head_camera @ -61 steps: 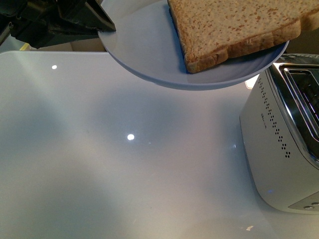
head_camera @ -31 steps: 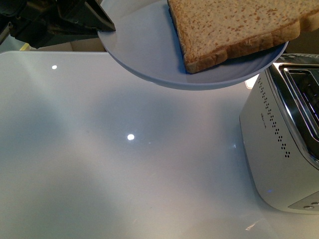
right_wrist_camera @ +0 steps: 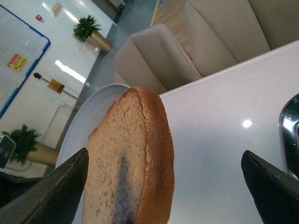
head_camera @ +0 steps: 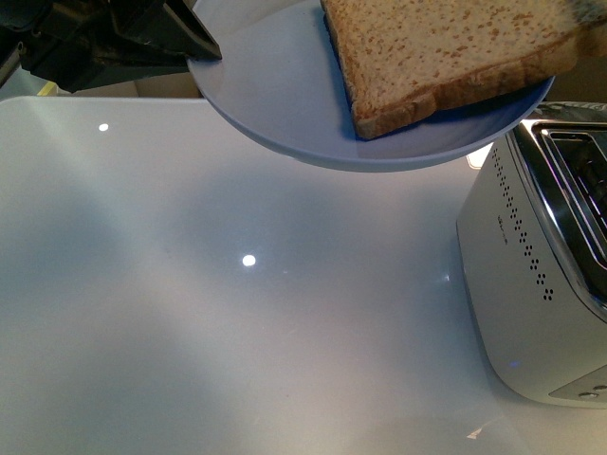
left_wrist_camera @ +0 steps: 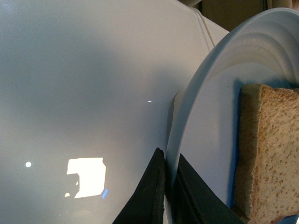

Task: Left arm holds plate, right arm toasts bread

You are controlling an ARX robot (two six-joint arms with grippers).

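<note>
The right gripper grabs the bread by its crust edge (head_camera: 493, 81) next, to toast the bread in the toaster (head_camera: 531, 256).
The pale blue plate (head_camera: 285, 104) hangs tilted above the white table, at the top of the front view. My left gripper (head_camera: 194, 47) is shut on its left rim. In the left wrist view the dark jaws (left_wrist_camera: 169, 156) pinch the plate's edge (left_wrist_camera: 196, 116) from both sides. The brown bread (head_camera: 446, 47) lies on the plate, towards its right side, crust facing the table. In the right wrist view my right gripper (right_wrist_camera: 164, 154) is open wide, with the bread (right_wrist_camera: 131, 163) between its fingers, close to one finger (right_wrist_camera: 60, 191) and far from the other. The plate (right_wrist_camera: 88, 121) shows behind the slice.
A white and chrome toaster (head_camera: 531, 275) stands at the table's right side, just below the plate's right rim, slots facing up. Its chrome edge (right_wrist_camera: 292, 135) shows in the right wrist view. Beige armchairs (right_wrist_camera: 159, 56) stand beyond the table. The glossy tabletop (head_camera: 237, 313) reflects ceiling lights.
The plate and bread have shifted very slightly to the right. A bluish shadow now touches the bread's far right corner. The left gripper's hold is unchanged.
</note>
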